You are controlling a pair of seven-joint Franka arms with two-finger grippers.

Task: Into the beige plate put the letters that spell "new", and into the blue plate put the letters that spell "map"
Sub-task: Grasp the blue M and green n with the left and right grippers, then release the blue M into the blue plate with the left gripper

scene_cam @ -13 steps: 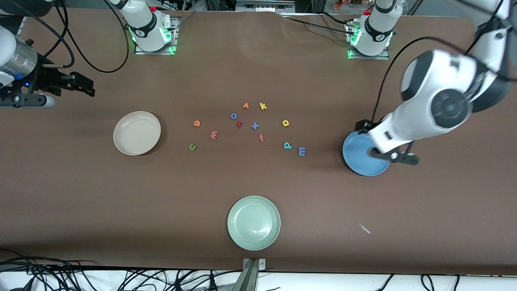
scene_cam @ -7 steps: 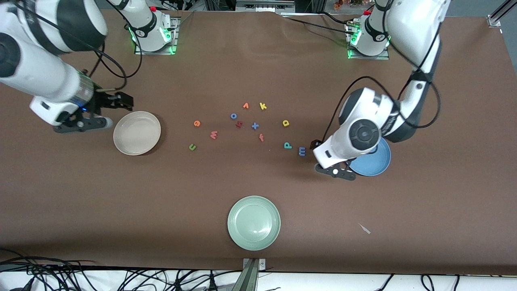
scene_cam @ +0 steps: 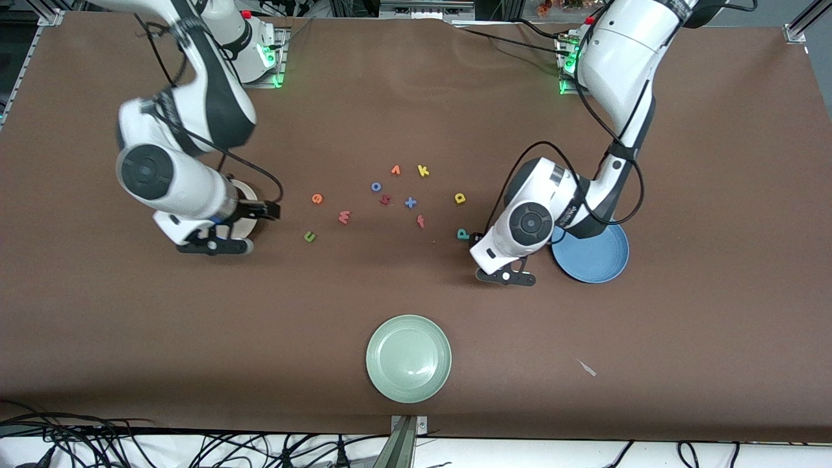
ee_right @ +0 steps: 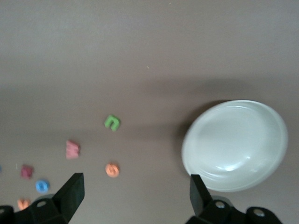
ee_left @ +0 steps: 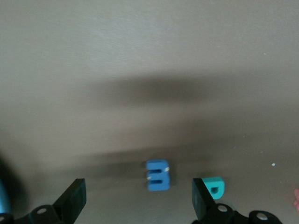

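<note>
The blue m is below my left gripper's open fingers in the left wrist view, so the gripper needs to come down before it closes on the m.
My left gripper [ee_left: 138, 192] hangs open low over the table, with the periwinkle-blue m [ee_left: 158, 175] between its fingers and untouched. The teal p [ee_left: 215, 187] lies just outside one finger, and it also shows in the front view as the teal p [scene_cam: 462, 234]. The blue plate [scene_cam: 598, 257] sits beside that arm. My right gripper [ee_right: 135, 187] is open over the table beside the beige plate [ee_right: 236, 144], and the arm hides most of the beige plate [scene_cam: 247, 192] from the front. Green n [scene_cam: 310, 237], orange e [scene_cam: 317, 199], salmon w [scene_cam: 344, 216] and yellow a [scene_cam: 460, 198] lie loose.
Other letters cluster mid-table: yellow k [scene_cam: 423, 171], orange v [scene_cam: 395, 170], blue o [scene_cam: 376, 186], dark red h [scene_cam: 385, 200], a blue plus [scene_cam: 410, 203], a red f [scene_cam: 420, 221]. A pale green plate [scene_cam: 408, 358] sits nearest the front camera.
Both arms swung in from the table's ends. The right one came over the beige plate. The left one crossed the blue plate and came down over the m.
</note>
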